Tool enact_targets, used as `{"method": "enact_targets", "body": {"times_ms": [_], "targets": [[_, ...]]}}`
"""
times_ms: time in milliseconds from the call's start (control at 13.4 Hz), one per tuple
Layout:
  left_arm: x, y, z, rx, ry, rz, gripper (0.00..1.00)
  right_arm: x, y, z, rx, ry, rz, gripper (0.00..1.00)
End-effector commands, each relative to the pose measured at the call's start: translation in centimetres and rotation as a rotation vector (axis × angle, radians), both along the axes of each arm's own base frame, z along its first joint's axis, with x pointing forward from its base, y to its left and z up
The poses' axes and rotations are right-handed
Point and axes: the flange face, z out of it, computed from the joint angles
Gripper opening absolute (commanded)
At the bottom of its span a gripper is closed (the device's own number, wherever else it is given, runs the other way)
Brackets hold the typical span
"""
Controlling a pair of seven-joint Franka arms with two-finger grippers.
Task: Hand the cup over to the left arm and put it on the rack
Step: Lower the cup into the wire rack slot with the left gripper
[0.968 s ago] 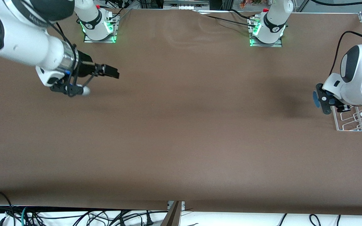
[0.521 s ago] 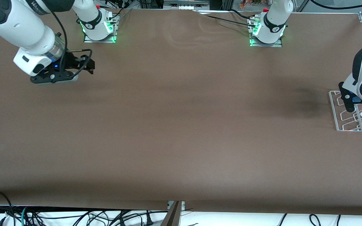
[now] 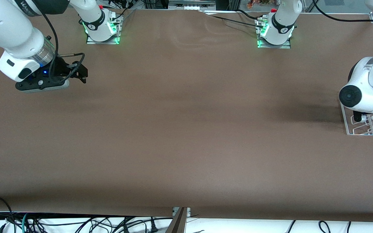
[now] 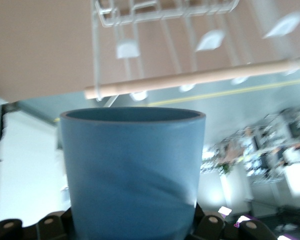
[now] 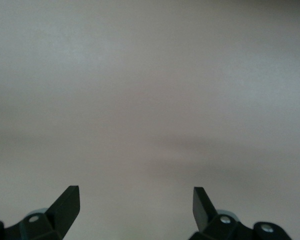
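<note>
My left gripper should lower the cup about 8 cm toward the white wire rack before releasing it: the cup's rim hangs short of it, so if I opened, the cup would fall.
The light-blue cup fills the left wrist view, held in my left gripper, which is shut on it. In the front view the left arm's wrist hides the cup. The gripper hangs just over the white wire rack at the left arm's end of the table. The left wrist view shows the rack's wires and its wooden rod past the cup's rim. My right gripper is open and empty, high over bare table at the right arm's end.
The brown table has only the rack on it. The arms' bases stand along the table's edge farthest from the front camera. Cables hang below the edge nearest to that camera.
My left arm has swung the cup over the rack and turned its wrist, so the cup is now hidden in the front view. My right arm has drawn back toward its end of the table.
</note>
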Motion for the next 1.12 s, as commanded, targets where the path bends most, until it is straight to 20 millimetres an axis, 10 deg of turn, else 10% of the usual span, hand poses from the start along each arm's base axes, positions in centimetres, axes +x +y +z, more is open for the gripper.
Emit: {"method": "enact_targets", "body": {"times_ms": [0, 1043], "targets": [[-0.1, 0.3, -1.8, 0.079, -0.014, -0.117, 0.00, 1.1, -1.8, 2.0, -0.005, -0.016, -0.011, 1.00], [-3.1, 1.7, -8.0, 0.121, -0.085, -0.191, 0.00, 1.4, -2.7, 3.5, 0.013, -0.046, -0.051, 1.00]]}}
